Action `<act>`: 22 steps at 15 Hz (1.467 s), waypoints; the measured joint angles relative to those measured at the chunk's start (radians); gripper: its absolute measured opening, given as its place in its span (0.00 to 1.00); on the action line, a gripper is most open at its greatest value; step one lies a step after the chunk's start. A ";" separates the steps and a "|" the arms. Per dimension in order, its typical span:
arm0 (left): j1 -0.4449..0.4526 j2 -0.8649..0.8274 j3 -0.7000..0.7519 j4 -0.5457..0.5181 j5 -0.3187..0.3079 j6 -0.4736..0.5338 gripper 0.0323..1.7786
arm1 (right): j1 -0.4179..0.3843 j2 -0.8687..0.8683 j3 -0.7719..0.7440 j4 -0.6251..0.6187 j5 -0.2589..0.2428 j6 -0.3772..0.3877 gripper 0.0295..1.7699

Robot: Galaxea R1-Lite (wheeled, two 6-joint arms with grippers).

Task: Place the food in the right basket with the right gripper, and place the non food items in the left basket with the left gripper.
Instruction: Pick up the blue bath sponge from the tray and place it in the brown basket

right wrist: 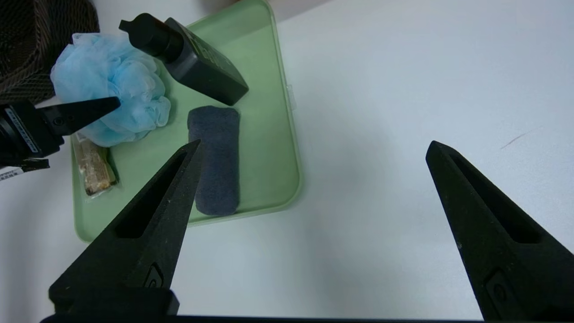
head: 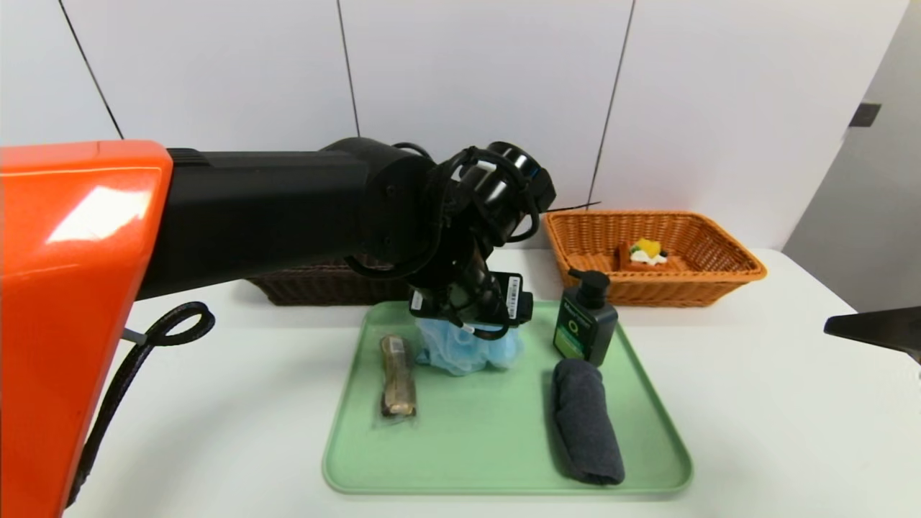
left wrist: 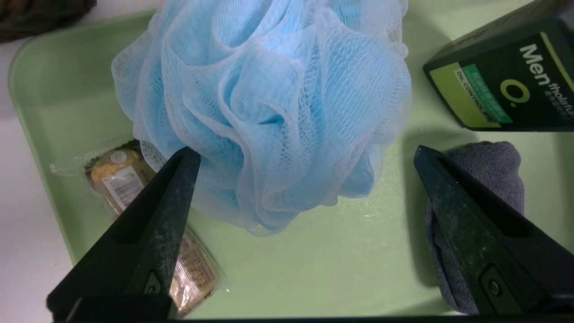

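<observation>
My left gripper isn't ready to close yet: its fingers are over the bath puff's near edge point(left wrist: 269, 220) and would miss the puff if they closed now. They should move about 4 cm down and about 4 cm toward its middle point(left wrist: 258, 107) first.
My left gripper point(left wrist: 306, 151) is open and hangs over the back of the green tray point(head: 496, 446), its jaws wide above the near edge of the fluffy light-blue bath puff point(left wrist: 269, 103) point(head: 468, 352). The wrapped brownish bar point(head: 398, 374) lies left of the puff. The dark green pump bottle point(head: 586, 324) stands to the right, with the dark grey rolled towel point(head: 586, 421) in front of it. The waffle point(head: 645, 255) sits in the orange right basket point(head: 719, 277). My right gripper point(right wrist: 315, 144) is open and empty above bare table right of the tray. The dark brown left basket point(head: 316, 284) is mostly hidden behind my left arm.
White table surface point(head: 755, 403) spreads around the tray. A white wall stands close behind both baskets. A black cable loop point(head: 173, 324) hangs from my left arm at the table's left side.
</observation>
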 joint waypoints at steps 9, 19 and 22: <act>0.041 0.071 0.000 -0.099 0.056 0.104 0.95 | 0.000 0.000 0.076 -0.107 0.002 -0.001 0.96; 0.079 0.156 0.001 -0.123 0.014 0.105 0.95 | 0.008 -0.019 0.106 -0.107 0.004 -0.002 0.97; 0.078 0.162 0.001 -0.123 0.007 0.103 0.93 | 0.008 -0.026 0.114 -0.107 0.004 -0.002 0.97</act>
